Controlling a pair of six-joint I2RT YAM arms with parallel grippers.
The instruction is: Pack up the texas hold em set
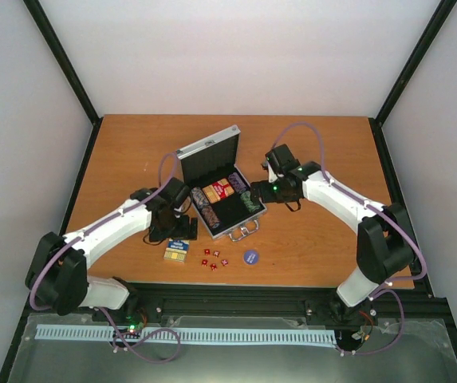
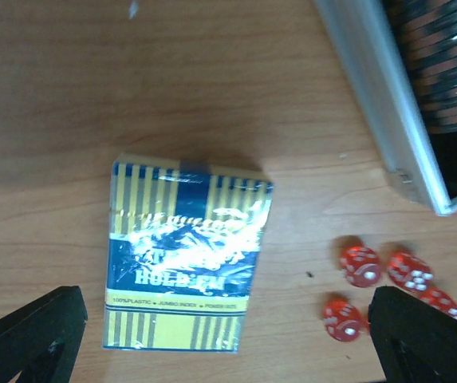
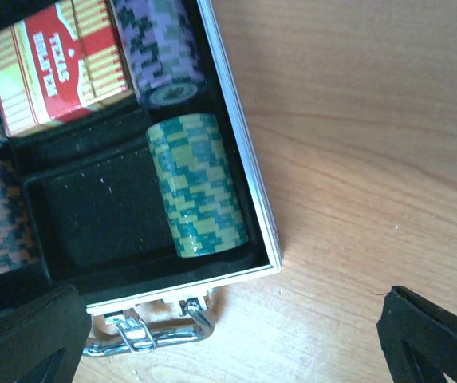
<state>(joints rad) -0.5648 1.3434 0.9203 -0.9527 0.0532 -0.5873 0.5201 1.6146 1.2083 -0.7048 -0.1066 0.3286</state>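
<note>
I will next grab the blue-and-yellow card box (image 2: 187,255) with my left gripper across its two long sides, face up, then lay it flat in the case's empty section.
The silver case (image 1: 248,217) lies open mid-table with its lid up. It holds a red-orange card box (image 3: 57,64), a purple chip stack (image 3: 160,48), a green chip stack (image 3: 196,183) and more stacks at the left. A black compartment (image 3: 92,211) is bare. A blue-and-yellow card box (image 2: 187,255) lies on the table in front of the case. My left gripper (image 2: 220,343) is open above it, one finger on each side. Several red dice (image 2: 361,265) lie to its right. The blue-purple disc (image 1: 250,257) lies further right. My right gripper (image 3: 228,343) is open and empty over the case's front right corner.
The case's metal handle (image 3: 148,331) sticks out toward the near edge. The case wall (image 2: 388,120) lies close to the upper right of my left gripper. Dark frame posts stand at the table's back corners.
</note>
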